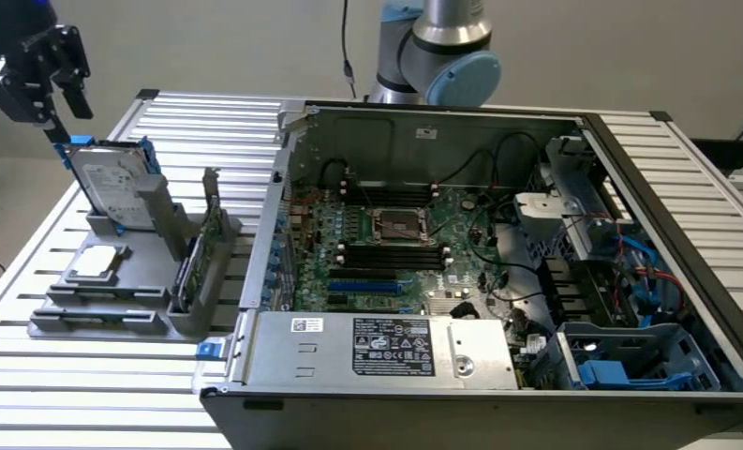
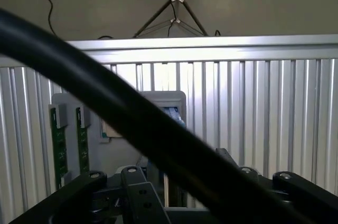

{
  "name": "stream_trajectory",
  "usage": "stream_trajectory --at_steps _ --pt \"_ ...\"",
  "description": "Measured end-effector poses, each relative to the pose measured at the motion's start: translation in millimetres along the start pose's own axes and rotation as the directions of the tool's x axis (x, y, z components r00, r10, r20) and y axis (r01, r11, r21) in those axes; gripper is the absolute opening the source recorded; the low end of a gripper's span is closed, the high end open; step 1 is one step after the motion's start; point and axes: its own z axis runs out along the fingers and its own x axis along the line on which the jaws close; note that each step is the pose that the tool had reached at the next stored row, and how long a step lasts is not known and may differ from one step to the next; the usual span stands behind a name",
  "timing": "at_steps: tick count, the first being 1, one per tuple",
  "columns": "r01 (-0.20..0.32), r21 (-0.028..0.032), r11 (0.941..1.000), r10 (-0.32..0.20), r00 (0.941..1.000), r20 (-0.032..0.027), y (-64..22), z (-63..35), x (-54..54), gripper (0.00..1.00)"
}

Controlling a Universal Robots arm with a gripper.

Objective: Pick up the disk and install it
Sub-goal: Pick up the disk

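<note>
In the exterior view my gripper's fingers are still above the disk's top edge and blue bar, so it is too early to close; the gripper goes lower first.
The disk (image 1: pixel 106 183), silver-grey with a white label and blue rails, stands upright in the grey holder (image 1: pixel 121 300) at the exterior view's left. My gripper (image 1: pixel 66 114) hangs just above the disk's top corner. It is open and holds nothing, with one fingertip close to the blue rail. In the wrist view the gripper's black linkages (image 2: pixel 79 189) spread wide. Beyond them the holder's end (image 2: pixel 163 105) shows a bit of blue, partly hidden by a thick black cable (image 2: pixel 132 123).
An open computer case (image 1: pixel 497 272) with motherboard and power supply (image 1: pixel 384 347) fills the exterior view's right. A small silver processor chip (image 1: pixel 96 262) and a green card (image 1: pixel 194 262) sit in the holder. All rest on a slatted aluminium table (image 1: pixel 46 394). The arm's base (image 1: pixel 437 47) stands behind the case.
</note>
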Motion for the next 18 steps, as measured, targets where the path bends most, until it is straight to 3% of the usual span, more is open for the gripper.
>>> stream_trajectory --at_steps 6,18 --pt "0.0 0.0002 1.0 0.0 1.0 0.0001 -0.4 6.5 9.3 0.6" --pt "0.0 0.0047 1.0 0.0 1.0 0.0002 -1.1 25.1 10.1 0.6"
